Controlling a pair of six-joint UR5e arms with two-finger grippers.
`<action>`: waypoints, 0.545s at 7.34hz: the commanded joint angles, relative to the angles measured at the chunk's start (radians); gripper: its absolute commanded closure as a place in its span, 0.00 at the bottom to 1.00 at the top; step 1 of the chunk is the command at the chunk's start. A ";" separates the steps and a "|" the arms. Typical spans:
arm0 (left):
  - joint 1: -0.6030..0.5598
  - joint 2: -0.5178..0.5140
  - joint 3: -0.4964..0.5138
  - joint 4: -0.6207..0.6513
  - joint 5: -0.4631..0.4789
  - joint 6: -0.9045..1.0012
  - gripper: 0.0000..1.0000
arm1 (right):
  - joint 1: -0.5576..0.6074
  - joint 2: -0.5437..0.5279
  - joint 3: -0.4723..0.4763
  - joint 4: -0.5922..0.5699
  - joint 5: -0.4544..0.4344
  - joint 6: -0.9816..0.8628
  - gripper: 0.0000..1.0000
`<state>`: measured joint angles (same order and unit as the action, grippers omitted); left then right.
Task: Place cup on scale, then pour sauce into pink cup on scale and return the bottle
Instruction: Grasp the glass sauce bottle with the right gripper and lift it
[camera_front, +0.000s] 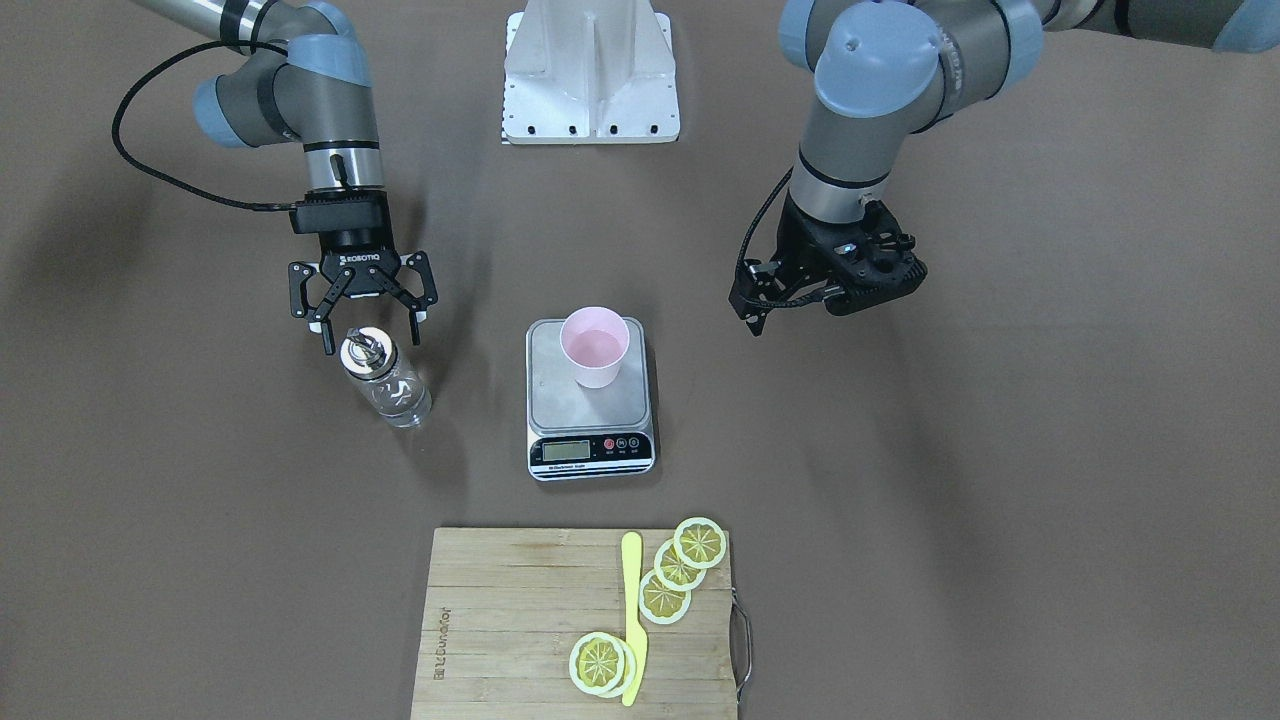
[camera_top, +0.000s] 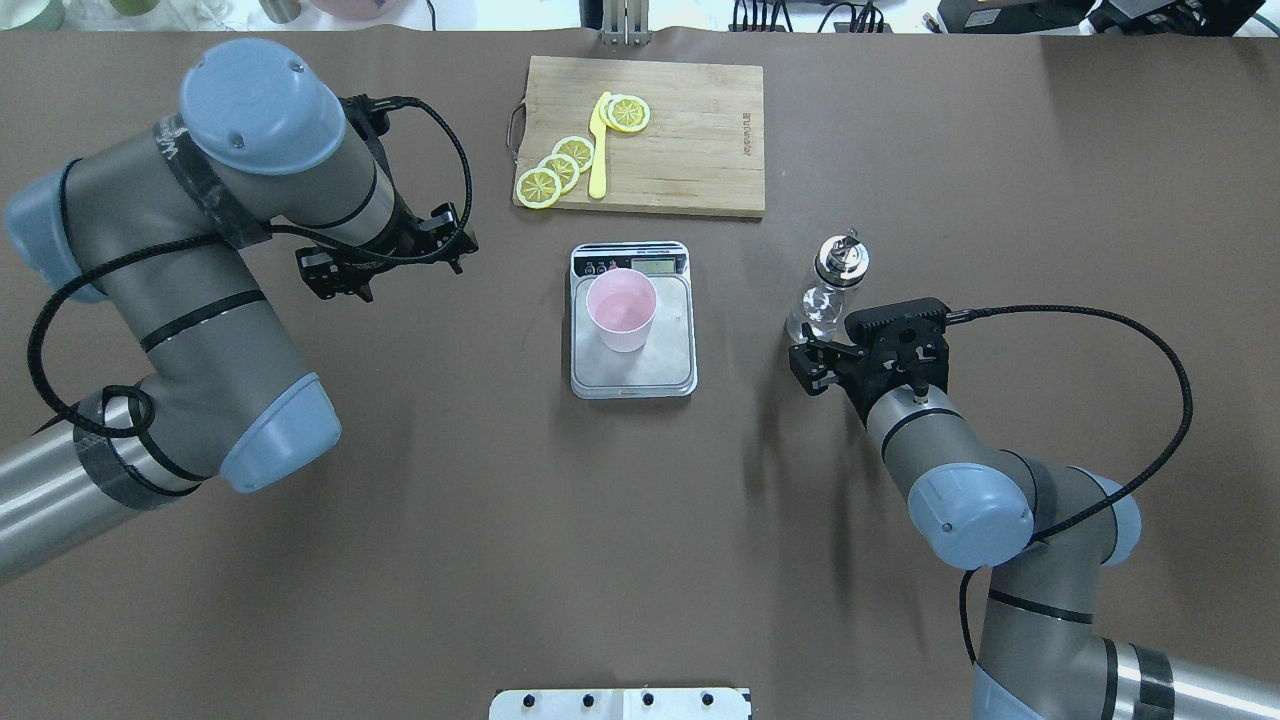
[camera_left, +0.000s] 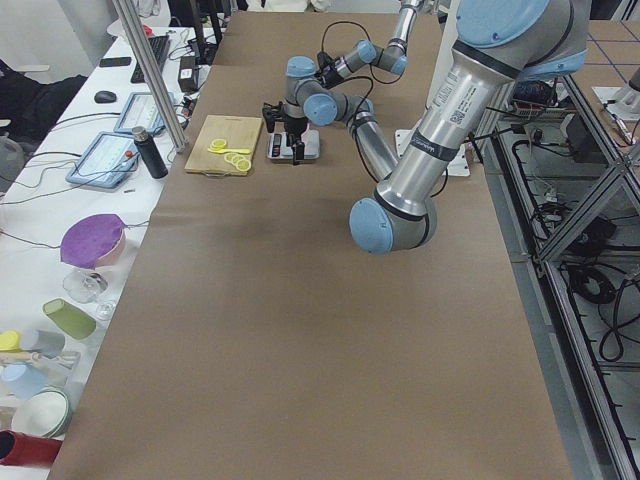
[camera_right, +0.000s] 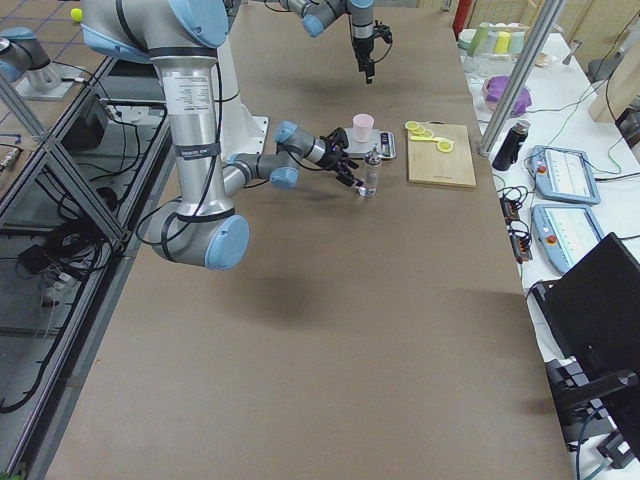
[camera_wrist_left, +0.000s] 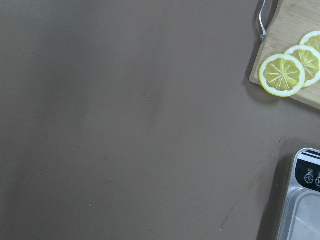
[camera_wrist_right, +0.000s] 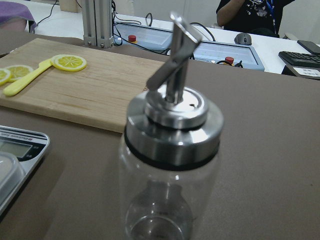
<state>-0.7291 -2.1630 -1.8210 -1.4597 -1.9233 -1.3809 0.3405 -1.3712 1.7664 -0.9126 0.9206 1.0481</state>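
Observation:
My right gripper's fingers only reach the chrome cap's rear, short of the glass body, so it moves forward and only then closes on the bottle (camera_front: 386, 378).
The pink cup (camera_front: 595, 345) stands upright on the steel platform of the scale (camera_front: 556, 392), also visible in the overhead view as the cup (camera_top: 622, 308) on the scale (camera_top: 662, 362). The clear glass bottle (camera_front: 386, 378) with its chrome pourer cap stands on the table to the scale's right, robot's side. My right gripper (camera_front: 370, 338) is open just behind it, fingers spread either side of the cap and not gripping. The bottle (camera_wrist_right: 170, 165) fills the right wrist view; the sauce level is hard to make out. My left gripper (camera_front: 825, 300) hovers open and empty on the scale's other side.
A bamboo cutting board (camera_front: 500, 620) with several lemon slices (camera_front: 700, 542) and a yellow knife (camera_front: 632, 610) lies beyond the scale. The white robot base (camera_front: 590, 80) sits at the near table edge. Cables trail from both wrists.

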 joint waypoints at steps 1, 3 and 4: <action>0.000 0.000 0.002 -0.001 0.000 -0.001 0.02 | 0.003 0.033 -0.025 0.009 -0.002 0.000 0.00; 0.000 0.000 0.012 -0.001 0.000 -0.001 0.02 | 0.029 0.044 -0.054 0.012 0.001 -0.002 0.00; 0.000 -0.001 0.012 -0.001 0.000 -0.003 0.02 | 0.040 0.044 -0.061 0.020 0.004 -0.003 0.00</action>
<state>-0.7287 -2.1631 -1.8109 -1.4603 -1.9236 -1.3824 0.3655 -1.3304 1.7190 -0.8994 0.9216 1.0464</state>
